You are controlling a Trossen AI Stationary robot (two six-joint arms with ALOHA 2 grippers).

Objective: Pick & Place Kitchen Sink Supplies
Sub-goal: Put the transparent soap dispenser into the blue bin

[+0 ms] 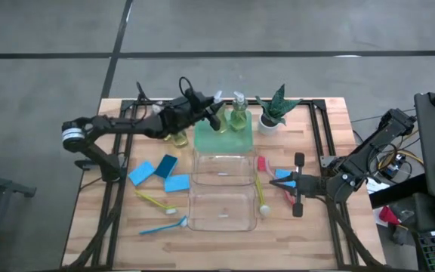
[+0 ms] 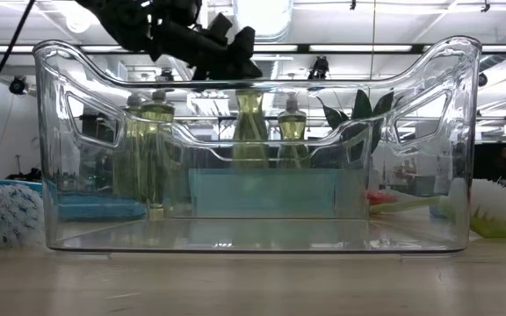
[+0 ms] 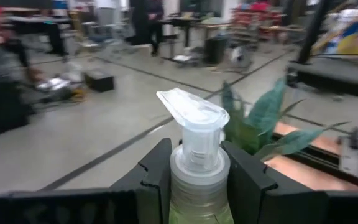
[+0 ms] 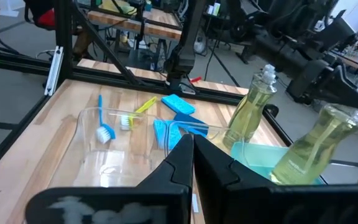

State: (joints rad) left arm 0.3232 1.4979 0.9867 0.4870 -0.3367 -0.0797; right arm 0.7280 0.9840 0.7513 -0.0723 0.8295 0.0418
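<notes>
The bottle's pump head is high above the green tray and would drop if I opened my left gripper now, so I should keep holding it, move it about 11 cm outward and toward the clear bins and lower it about 4 cm first, then let go.
My left gripper reaches level from the table's left and is shut on a clear pump bottle of yellow-green liquid over the green tray at the far middle. A second bottle stands on the tray. A third bottle stands on the table left of the tray. Blue sponges and thin brushes lie flat at the left. My right gripper is shut and hovers at the right, above a blue sponge and a red brush. My left gripper pinches the bottle's neck collar, just under the white pump head, between its two fingers. The fingers come level from the table's left. The bottle hangs below them, slightly tilted; I cannot tell whether its base touches the tray.
Two clear bins stand in a row in the table's middle, near side of the tray. A small potted plant stands right of the tray. A red brush and a yellow-green brush lie beside the bins' right walls.
</notes>
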